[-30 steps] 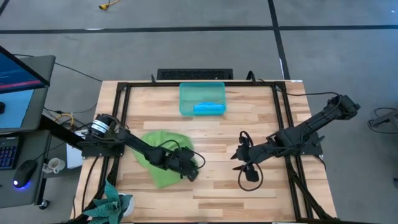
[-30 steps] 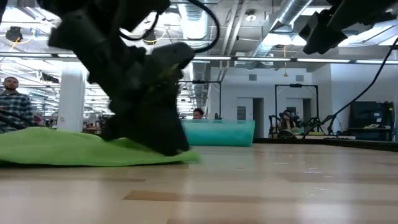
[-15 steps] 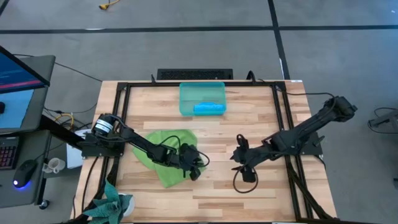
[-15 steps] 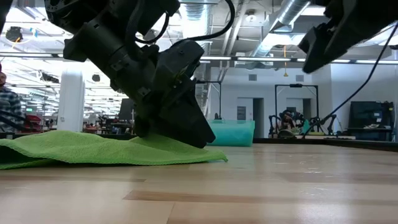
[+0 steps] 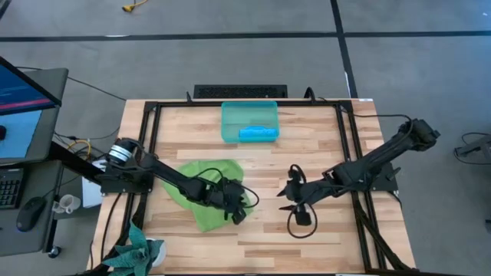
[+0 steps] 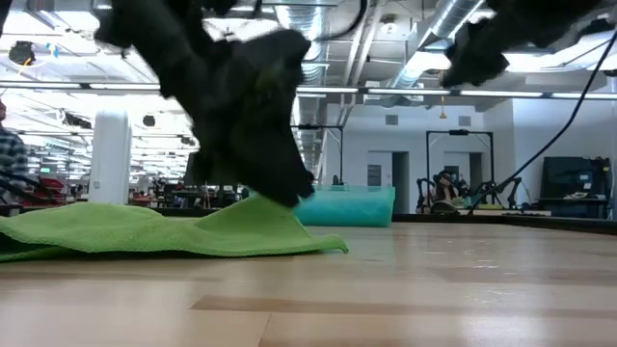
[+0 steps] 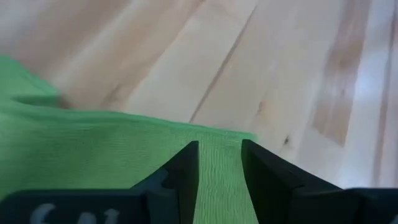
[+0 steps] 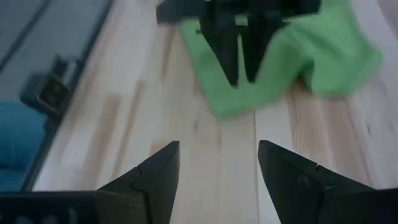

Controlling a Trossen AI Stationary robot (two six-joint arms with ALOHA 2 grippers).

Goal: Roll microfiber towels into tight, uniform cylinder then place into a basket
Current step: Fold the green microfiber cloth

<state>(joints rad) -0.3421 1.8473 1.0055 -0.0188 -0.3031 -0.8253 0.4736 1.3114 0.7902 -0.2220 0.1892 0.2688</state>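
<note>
Next, my right gripper reaches the lime green towel and grabs its free corner (image 8: 222, 111) for folding.
The lime green towel (image 5: 201, 182) lies crumpled on the wooden table, left of centre. My left gripper (image 5: 239, 208) is part open above its right part. That part is raised in a peak (image 6: 249, 214), while the rest lies flat. My right gripper (image 5: 285, 198) hovers open above bare wood just right of the towel, its fingers (image 8: 155, 177) holding nothing. At the far middle stands the teal basket (image 5: 229, 123), with the rolled sky blue towel (image 5: 258, 133) lying in it. My left gripper holds its two fingers apart above the green towel a little in from the towel's right edge (image 7: 219, 163). The fingers slant down from the left side. The part beneath them is lifted; the rest of the towel lies on the table.
Black frame rails (image 5: 150, 153) run along the table's left, right and far sides. A black cable loop (image 5: 295, 225) hangs under the right arm. A plant (image 5: 138, 253) stands at the near left corner. Bare wood lies between the grippers and along the near edge.
My left gripper first drew the towel's right part a little toward the table's right edge. It then rose and rolled about its own line, still part open above the towel. The right part has come up off the table into a peak; the left part stayed flat.
</note>
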